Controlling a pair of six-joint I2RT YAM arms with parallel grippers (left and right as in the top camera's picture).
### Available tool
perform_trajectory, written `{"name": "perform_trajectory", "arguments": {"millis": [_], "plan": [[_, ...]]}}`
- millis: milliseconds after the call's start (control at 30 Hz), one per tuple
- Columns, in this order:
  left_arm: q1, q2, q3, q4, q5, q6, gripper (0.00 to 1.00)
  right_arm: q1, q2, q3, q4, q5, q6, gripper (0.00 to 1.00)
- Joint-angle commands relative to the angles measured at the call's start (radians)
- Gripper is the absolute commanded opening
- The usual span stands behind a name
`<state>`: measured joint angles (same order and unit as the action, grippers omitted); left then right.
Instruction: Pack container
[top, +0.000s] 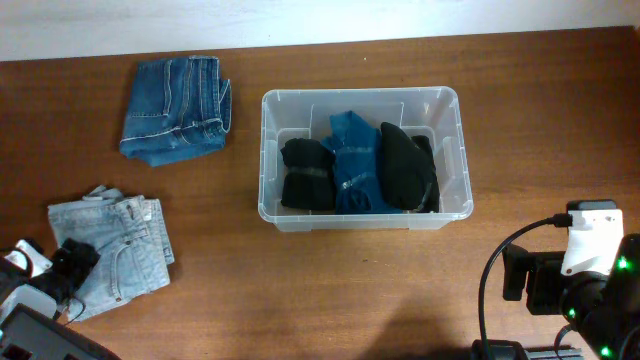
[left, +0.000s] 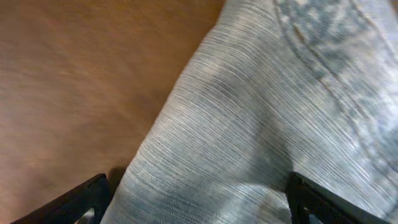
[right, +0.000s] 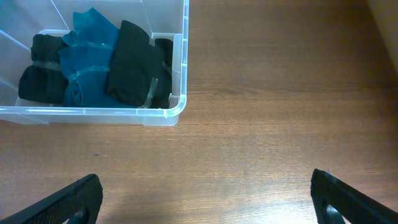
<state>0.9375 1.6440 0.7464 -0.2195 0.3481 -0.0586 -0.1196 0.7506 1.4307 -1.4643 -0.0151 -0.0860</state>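
Observation:
The folded light-blue jeans need to lie still folded in the container (top: 268, 160). My left gripper will next grab them by their smooth outer edge, away from the stitched side.
The clear container (top: 268, 160) stands mid-table and holds a rolled black garment (top: 306, 175), a blue one (top: 352, 160) and another black one (top: 405, 165). Folded light-blue jeans (top: 120, 250) lie at the front left. My left gripper (top: 75, 262) is down on them. In the left wrist view its jaws stand wide with the pale denim (left: 249, 124) filling the gap between them, left gripper (left: 199, 199) open. My right gripper (right: 205, 196) hovers open over bare wood, in front of the container's near right corner (right: 177, 112).
Folded dark-blue jeans (top: 175, 122) lie at the back left, apart from the container. The right arm's body and cables (top: 590, 280) occupy the front right corner. The wooden table's far edge (top: 320, 42) meets a white wall.

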Motion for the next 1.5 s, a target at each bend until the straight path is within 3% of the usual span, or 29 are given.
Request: {"name": "perform_trajectory", "arguments": {"millis": [0,167,333,567,700,767,800,933,1200,1400,1467], "plan": [[-0.013,0.045,-0.021,-0.050,0.199,0.004,0.89,0.008,-0.006,0.010,0.003,0.012,0.002,0.98],[-0.013,0.045,-0.021,-0.128,0.217,0.004,0.82,0.008,-0.006,0.010,0.003,0.012,0.002,0.98],[-0.013,0.045,-0.021,-0.184,0.217,0.003,0.65,0.008,-0.006,0.010,0.003,0.012,0.002,0.98],[-0.013,0.045,-0.021,-0.239,0.217,0.003,0.63,0.008,-0.006,0.010,0.003,0.013,0.002,0.99],[-0.013,0.045,-0.021,-0.242,0.217,0.003,0.31,0.008,-0.006,0.010,0.003,0.012,0.002,0.98],[-0.013,0.045,-0.022,-0.242,0.217,0.003,0.08,0.008,-0.006,0.010,0.003,0.012,0.002,0.98],[-0.013,0.045,-0.021,-0.242,0.215,0.003,0.01,0.008,-0.006,0.010,0.003,0.012,0.002,0.98],[-0.013,0.045,-0.021,-0.223,0.231,-0.001,0.01,0.008,-0.006,0.010,0.003,0.012,0.002,0.98],[-0.035,0.023,0.014,-0.182,0.488,-0.069,0.01,0.008,-0.006,0.010,0.003,0.012,0.002,0.98],[-0.129,-0.105,0.139,-0.235,0.601,-0.092,0.01,0.008,-0.006,0.010,0.003,0.012,0.002,0.98],[-0.179,-0.173,0.199,-0.259,0.607,-0.153,0.01,0.008,-0.006,0.010,0.003,0.012,0.002,0.98]]}}
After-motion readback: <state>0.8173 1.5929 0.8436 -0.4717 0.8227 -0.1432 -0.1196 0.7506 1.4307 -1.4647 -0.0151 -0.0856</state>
